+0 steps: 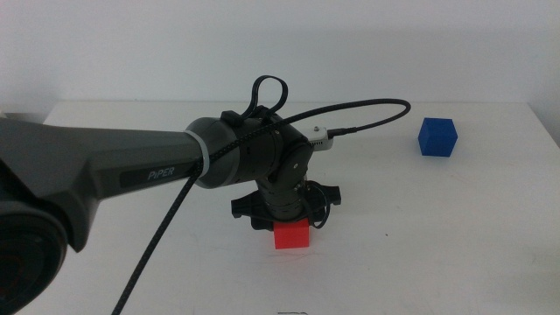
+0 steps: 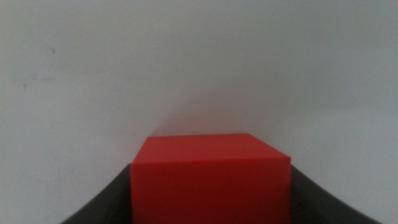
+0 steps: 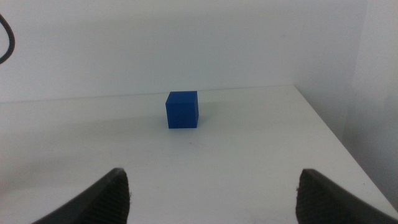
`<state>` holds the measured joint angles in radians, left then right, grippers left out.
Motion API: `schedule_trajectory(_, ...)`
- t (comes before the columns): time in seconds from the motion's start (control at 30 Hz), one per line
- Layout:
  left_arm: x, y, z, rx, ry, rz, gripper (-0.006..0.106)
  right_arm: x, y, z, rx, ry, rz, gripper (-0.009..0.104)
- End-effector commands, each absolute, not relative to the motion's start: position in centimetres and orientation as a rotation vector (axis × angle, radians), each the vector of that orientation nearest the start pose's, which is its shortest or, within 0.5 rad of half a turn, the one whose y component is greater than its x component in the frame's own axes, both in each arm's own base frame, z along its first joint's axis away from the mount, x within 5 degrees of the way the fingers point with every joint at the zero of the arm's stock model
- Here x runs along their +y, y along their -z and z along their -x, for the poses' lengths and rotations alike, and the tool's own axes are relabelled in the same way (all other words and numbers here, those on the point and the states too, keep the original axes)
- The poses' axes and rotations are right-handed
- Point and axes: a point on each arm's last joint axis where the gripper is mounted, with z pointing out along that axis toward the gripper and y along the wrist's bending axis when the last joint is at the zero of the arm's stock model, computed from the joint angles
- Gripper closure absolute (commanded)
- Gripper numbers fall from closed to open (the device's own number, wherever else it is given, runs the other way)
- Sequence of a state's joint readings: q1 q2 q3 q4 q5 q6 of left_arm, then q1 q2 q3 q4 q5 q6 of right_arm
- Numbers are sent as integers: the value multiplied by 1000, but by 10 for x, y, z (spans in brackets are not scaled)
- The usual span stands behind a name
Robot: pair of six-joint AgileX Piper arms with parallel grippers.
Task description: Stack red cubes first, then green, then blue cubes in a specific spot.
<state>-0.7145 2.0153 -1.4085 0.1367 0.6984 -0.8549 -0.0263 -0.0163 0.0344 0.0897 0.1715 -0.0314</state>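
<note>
The red cube's base is at the white tabletop in the middle view, so my left gripper should release the cube.
The red cube (image 1: pixel 291 235) sits low at the table's front middle, between the jaws of my left gripper (image 1: pixel 287 219), which reaches in from the left. In the left wrist view the red cube (image 2: pixel 211 180) fills the gap and both dark jaws press its sides. I cannot tell if it rests on the table or hangs just above. The blue cube (image 1: pixel 437 136) stands alone at the back right; it also shows in the right wrist view (image 3: pixel 182 109). My right gripper (image 3: pixel 214 193) is open and empty, well short of the blue cube and outside the middle view. The green cube is out of view.
The left arm's dark body (image 1: pixel 131 171) and its black cable (image 1: pixel 367 109) span the table's left and middle. The white table's back edge runs close behind the blue cube.
</note>
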Motion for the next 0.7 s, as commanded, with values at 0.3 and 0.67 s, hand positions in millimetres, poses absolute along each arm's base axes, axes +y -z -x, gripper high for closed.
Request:
schedule_trajectory(0.3,-271,-191,-316,2792,298,91,101,-1,-203,-54,1553,-21,-46,1)
schedule_trajectory(0.67,-271,-190,-314,2809,282,0,76,-1,-203,-54,1553,-21,-46,1)
